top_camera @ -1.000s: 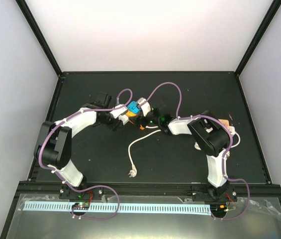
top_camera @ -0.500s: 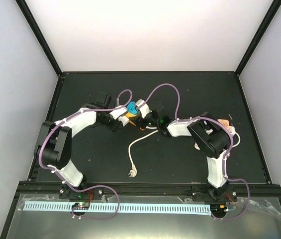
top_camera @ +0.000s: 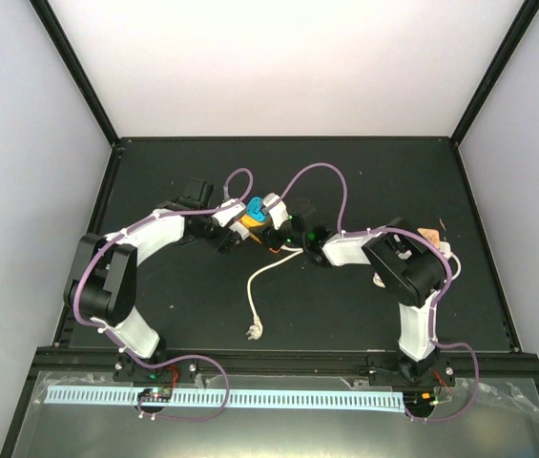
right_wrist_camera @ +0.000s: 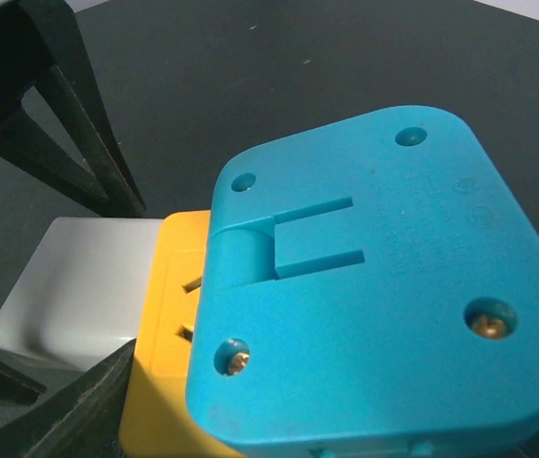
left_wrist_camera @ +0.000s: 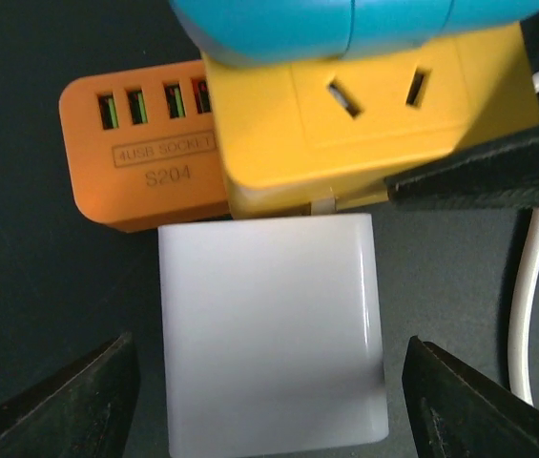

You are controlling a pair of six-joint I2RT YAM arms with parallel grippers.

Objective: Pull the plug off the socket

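My fingers are down on either side of the plug, so it is now time for my left gripper to close on the plug.
The socket is a cube with a blue top (right_wrist_camera: 374,286), a yellow body (left_wrist_camera: 374,105) and an orange USB side (left_wrist_camera: 145,153); it sits mid-table (top_camera: 250,210). A white plug block (left_wrist_camera: 269,324) is plugged into the yellow face and also shows in the right wrist view (right_wrist_camera: 78,286). My left gripper (left_wrist_camera: 269,405) is open, its fingers (left_wrist_camera: 78,401) standing either side of the plug with gaps. My right gripper (top_camera: 276,227) is shut on the socket; one finger (left_wrist_camera: 484,176) presses the yellow side, the other is hidden.
A loose white cable (top_camera: 261,272) runs toward me and ends in a small plug (top_camera: 251,331). A pinkish item (top_camera: 429,234) and a white object (top_camera: 446,254) lie at the right by the right arm. Purple arm cables loop above the socket.
Both grippers and the socket have barely moved. The left fingers still stand apart around the plug.
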